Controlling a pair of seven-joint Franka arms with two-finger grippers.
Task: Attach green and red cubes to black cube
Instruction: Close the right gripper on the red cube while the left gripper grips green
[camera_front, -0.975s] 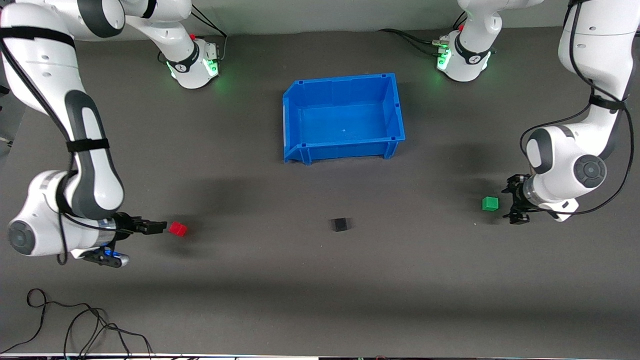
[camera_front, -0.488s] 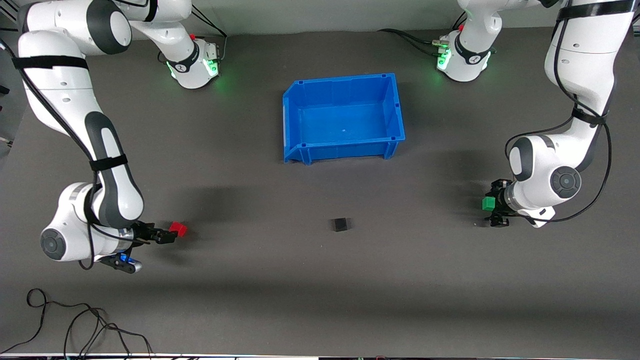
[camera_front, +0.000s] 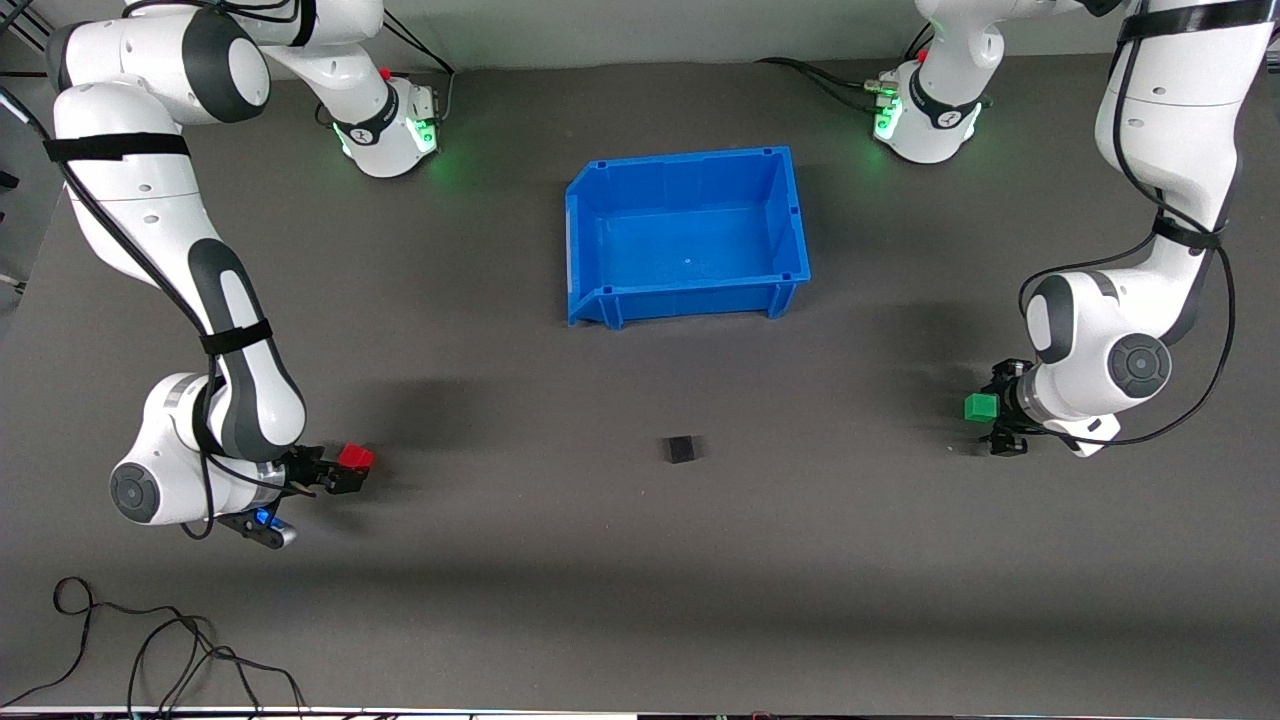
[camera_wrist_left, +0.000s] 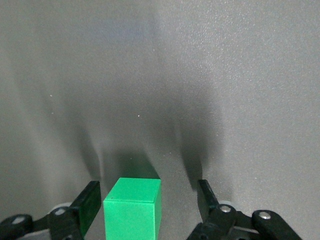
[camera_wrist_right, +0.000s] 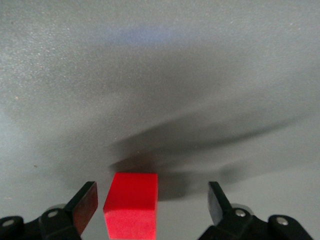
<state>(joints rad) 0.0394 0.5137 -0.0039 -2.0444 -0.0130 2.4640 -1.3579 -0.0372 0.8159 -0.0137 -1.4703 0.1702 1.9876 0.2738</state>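
Note:
I need to grip the red cube (camera_front: 355, 457) by its opposite sides with my right gripper, so that one side of the red cube stays free to meet the black cube (camera_front: 681, 449).
The red cube (camera_front: 355, 457) lies on the table toward the right arm's end. My right gripper (camera_front: 343, 468) is low at the table, open, one finger on each side of it. In the right wrist view the red cube (camera_wrist_right: 131, 202) sits between the open fingers (camera_wrist_right: 85, 202), closer to one of them. The green cube (camera_front: 981, 406) lies toward the left arm's end. My left gripper (camera_front: 993, 411) is open around it. In the left wrist view the green cube (camera_wrist_left: 132, 207) sits between the fingers (camera_wrist_left: 89, 206), close to one. The black cube (camera_front: 681, 449) lies alone between the two.
An empty blue bin (camera_front: 585, 240) stands farther from the front camera than the black cube, mid-table. Loose black cables (camera_front: 150, 650) lie at the table's near edge toward the right arm's end.
Both grippers have moved down until their open fingers straddle the cubes, the right at the red one and the left at the green one. The cubes have not moved.

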